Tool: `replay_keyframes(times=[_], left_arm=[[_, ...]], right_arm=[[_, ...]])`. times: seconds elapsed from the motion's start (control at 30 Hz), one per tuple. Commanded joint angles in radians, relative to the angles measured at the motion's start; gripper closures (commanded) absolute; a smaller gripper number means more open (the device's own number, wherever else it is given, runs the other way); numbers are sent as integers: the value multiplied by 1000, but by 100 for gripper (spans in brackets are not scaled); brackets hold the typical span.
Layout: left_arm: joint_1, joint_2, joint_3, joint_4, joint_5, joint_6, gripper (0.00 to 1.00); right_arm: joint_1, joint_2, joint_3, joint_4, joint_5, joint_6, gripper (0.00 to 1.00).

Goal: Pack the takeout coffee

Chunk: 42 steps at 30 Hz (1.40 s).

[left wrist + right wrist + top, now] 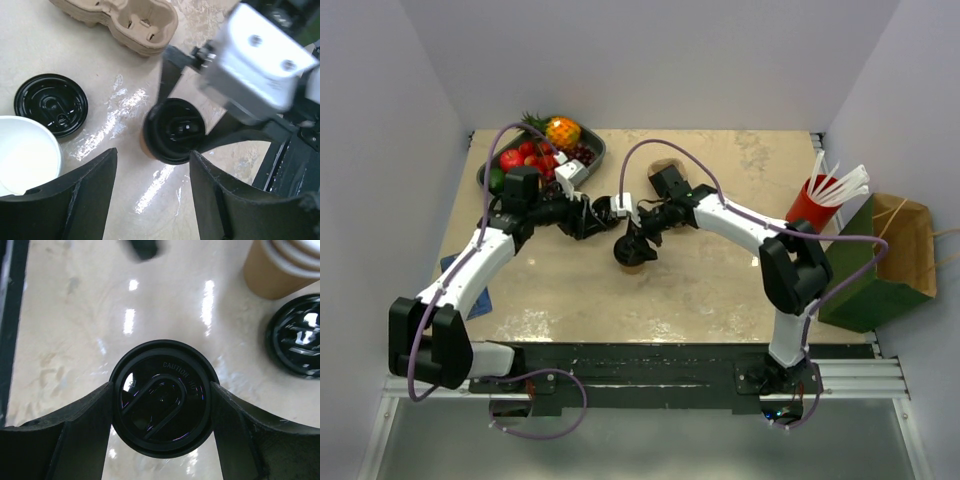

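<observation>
The lidded cup should go about 8 cm to the left and about 6 cm outward next, toward the stacked cups, and then my right gripper should open. The cup is still short of that spot, so it is too early to open.
A kraft-tan coffee cup with a black lid (164, 397) stands on the table between the fingers of my right gripper (162, 405), which press on both sides of the lid. It also shows in the top view (634, 264) under the right gripper (638, 245), and in the left wrist view (175, 131). A second cup (22, 155), open and white inside, stands at the left with a loose black lid (51, 104) beside it. Both show in the right wrist view, cup (280, 270) and lid (297, 342). My left gripper (152, 200) is open and empty, just short of the lidded cup.
A pulp cardboard two-cup carrier (125, 17) lies beyond the cups. A red cup of white straws (810, 205) stands at the right edge, with a green and kraft bag (880, 265) beside the table. A tray of fruit (542, 155) sits at the back left.
</observation>
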Motion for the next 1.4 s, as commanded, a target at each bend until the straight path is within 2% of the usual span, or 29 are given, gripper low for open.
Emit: replay_keyframes(times=[0.0, 0.2, 0.4, 0.47, 0.5, 0.67, 0.77, 1.13, 1.37], left_arm=[[26, -71, 21, -24, -35, 19, 36], [49, -79, 54, -58, -55, 31, 36], [64, -69, 78, -54, -64, 38, 36], [73, -66, 80, -41, -61, 28, 36], [81, -63, 80, -38, -60, 25, 35], [124, -48, 92, -5, -14, 10, 34], [142, -27, 106, 12, 14, 4, 33], [142, 3, 136, 66, 91, 25, 32], [141, 68, 146, 170, 102, -15, 32]], right_arm=[[8, 123, 115, 48, 14, 107, 42], [28, 261, 274, 120, -12, 243, 42], [48, 347, 389, 71, -29, 258, 41], [46, 356, 412, 49, -31, 256, 39], [46, 358, 415, 36, -34, 255, 34], [42, 316, 419, 43, -14, 305, 19], [37, 270, 412, 60, -18, 347, 1], [8, 51, 401, 31, 34, 444, 1], [-97, -69, 338, 9, 89, 471, 1]])
